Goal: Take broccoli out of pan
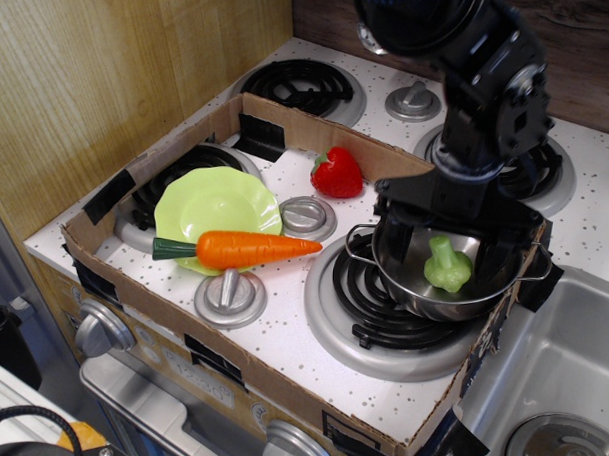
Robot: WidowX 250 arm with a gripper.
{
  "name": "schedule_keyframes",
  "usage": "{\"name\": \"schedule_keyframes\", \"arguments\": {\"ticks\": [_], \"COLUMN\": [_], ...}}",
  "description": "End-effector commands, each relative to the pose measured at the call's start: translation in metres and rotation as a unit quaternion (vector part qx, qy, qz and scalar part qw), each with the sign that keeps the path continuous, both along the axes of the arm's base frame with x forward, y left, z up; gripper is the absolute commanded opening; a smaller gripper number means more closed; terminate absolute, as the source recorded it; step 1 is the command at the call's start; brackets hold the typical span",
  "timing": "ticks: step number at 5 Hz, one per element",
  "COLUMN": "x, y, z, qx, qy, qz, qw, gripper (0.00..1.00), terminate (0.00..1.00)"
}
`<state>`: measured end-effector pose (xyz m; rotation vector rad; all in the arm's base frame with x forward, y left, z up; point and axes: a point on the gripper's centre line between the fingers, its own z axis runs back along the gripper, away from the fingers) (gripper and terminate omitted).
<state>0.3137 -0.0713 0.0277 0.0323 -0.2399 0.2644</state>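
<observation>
Next, my gripper grabs the broccoli by its bumpy green head (449, 271) and takes it out of the steel pan (418, 292).
The pale green broccoli (448, 265) lies inside the shiny steel pan (418, 292), which sits on the front right burner. My black gripper (442, 255) hangs directly over the pan with its jaws spread wide. One finger (388, 241) reaches down at the pan's left side and the other at its right side, with the broccoli between them. The fingers do not touch the broccoli.
A lime-green plate (215, 207) with an orange carrot (246, 249) across its front edge lies at the left. A red strawberry (337, 173) sits behind the pan. A cardboard wall (288, 127) rings the stovetop. A sink (549, 387) is at the right.
</observation>
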Motion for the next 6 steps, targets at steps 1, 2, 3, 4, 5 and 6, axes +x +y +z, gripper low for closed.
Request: {"name": "schedule_keyframes", "arguments": {"ticks": [1, 2, 3, 4, 5, 6], "x": [0.003, -0.003, -0.004, 0.002, 0.01, 0.01], "y": [-0.003, -0.002, -0.001, 0.003, 0.005, 0.011], "z": [0.003, 0.01, 0.016, 0.024, 0.045, 0.079], "qx": [-0.013, -0.007, -0.002, -0.007, 0.005, 0.02], "qy": [-0.001, 0.01, 0.01, 0.005, 0.003, 0.022], "qz": [0.017, 0.023, 0.023, 0.012, 0.011, 0.039], "qw": [0.9998, 0.9997, 0.9997, 0.9999, 0.9999, 0.9988], "gripper": [1.0, 1.0, 0.0, 0.0, 0.0, 0.0], "terminate": [0.0, 0.0, 0.0, 0.0, 0.0, 0.0]}}
